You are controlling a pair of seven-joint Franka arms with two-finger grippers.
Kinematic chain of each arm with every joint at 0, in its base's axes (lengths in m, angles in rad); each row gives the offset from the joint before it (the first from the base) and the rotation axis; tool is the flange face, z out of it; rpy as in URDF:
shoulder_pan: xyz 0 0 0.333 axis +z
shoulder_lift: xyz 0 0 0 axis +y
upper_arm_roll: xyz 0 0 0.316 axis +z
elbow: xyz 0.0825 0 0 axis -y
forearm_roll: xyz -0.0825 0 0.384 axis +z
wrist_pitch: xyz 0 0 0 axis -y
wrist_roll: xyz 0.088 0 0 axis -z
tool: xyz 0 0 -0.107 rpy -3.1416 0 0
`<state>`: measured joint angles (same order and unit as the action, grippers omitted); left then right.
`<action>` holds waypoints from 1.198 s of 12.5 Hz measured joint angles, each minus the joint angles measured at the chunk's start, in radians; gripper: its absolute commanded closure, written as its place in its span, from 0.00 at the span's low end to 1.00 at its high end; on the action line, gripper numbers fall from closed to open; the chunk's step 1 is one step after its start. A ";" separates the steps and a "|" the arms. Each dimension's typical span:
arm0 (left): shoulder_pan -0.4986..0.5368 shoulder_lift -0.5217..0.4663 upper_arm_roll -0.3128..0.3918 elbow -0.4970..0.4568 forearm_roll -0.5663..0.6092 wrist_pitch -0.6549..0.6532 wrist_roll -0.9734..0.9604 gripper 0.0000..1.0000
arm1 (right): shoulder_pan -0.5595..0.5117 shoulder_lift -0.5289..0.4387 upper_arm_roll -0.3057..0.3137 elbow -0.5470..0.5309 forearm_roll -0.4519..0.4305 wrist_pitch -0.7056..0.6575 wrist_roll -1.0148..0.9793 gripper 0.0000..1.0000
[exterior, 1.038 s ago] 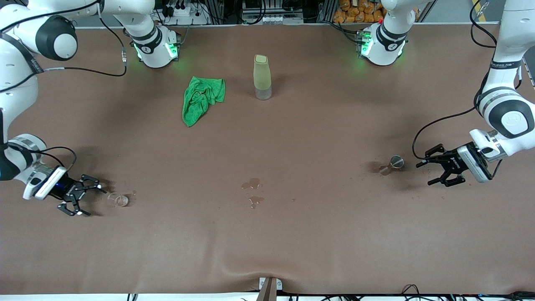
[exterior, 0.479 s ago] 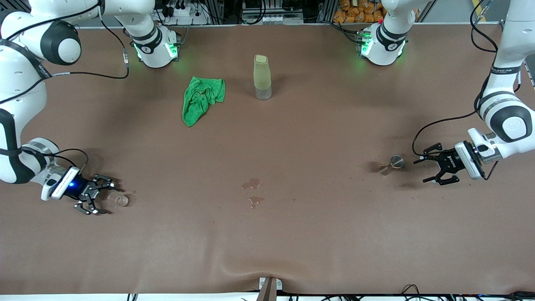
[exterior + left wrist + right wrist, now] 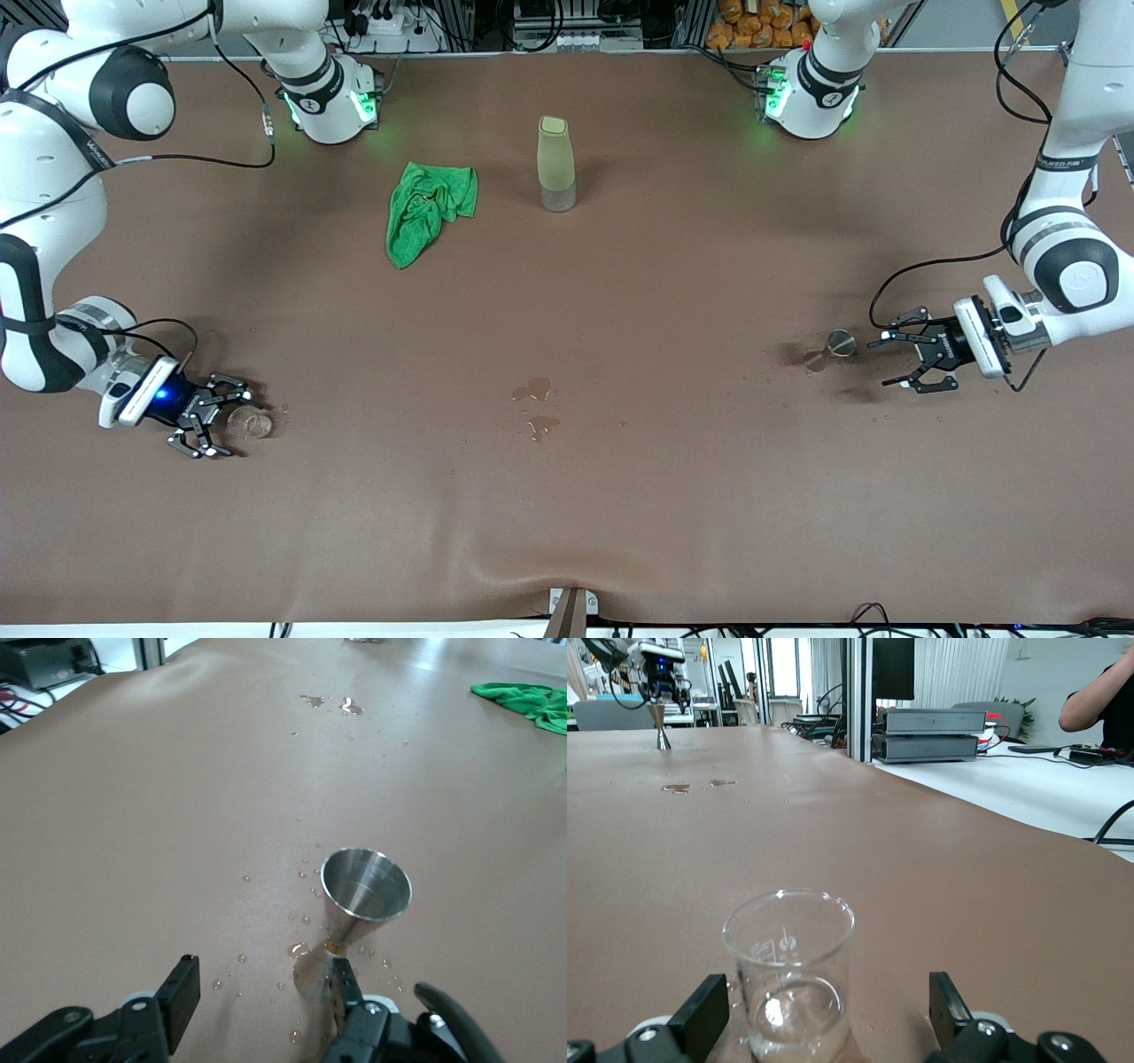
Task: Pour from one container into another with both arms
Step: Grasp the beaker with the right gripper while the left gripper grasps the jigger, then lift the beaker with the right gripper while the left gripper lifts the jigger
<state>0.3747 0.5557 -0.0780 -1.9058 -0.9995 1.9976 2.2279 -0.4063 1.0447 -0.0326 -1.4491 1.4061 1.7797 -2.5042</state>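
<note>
I should grab the glass cup with my right gripper by its body below the cup's rim (image 3: 796, 1001). That leaves the glass cup's open rim (image 3: 788, 899) free for the pour.
A small clear glass cup (image 3: 252, 424) stands upright toward the right arm's end of the table, with a little liquid in its bottom (image 3: 788, 979). My right gripper (image 3: 232, 421) is low at the table and open; the cup stands between its fingers (image 3: 702, 1017), closer to one, not gripped. The silver jigger (image 3: 834, 346) stands toward the left arm's end, wet drops around it. My left gripper (image 3: 884, 361) is open right beside it. In the left wrist view the jigger (image 3: 359, 904) stands with its base against one finger (image 3: 344, 988), at the edge of the gap.
A tall olive-green bottle (image 3: 555, 165) and a crumpled green cloth (image 3: 429, 209) sit nearer the robot bases. Two small puddles (image 3: 535, 406) lie mid-table. The brown mat (image 3: 620, 514) has a wrinkle near the front edge.
My right gripper slid toward the glass cup, which now stands between its fingers. My left gripper moved closer to the jigger. Neither object moved.
</note>
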 measured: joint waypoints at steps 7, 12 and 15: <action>0.002 0.044 0.000 0.006 0.000 -0.040 0.160 0.33 | 0.030 0.026 0.023 0.000 0.045 0.000 -0.002 0.13; 0.003 0.063 0.000 0.006 0.000 -0.057 0.248 0.37 | 0.032 0.029 0.023 0.000 0.047 0.000 -0.002 1.00; 0.003 0.072 0.000 0.006 0.000 -0.062 0.254 0.39 | 0.032 0.031 0.023 0.000 0.047 0.000 -0.002 1.00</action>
<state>0.3773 0.6280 -0.0781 -1.8997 -0.9995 1.9356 2.4823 -0.3740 1.0760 -0.0100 -1.4488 1.4530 1.7797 -2.5060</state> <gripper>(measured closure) 0.366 0.727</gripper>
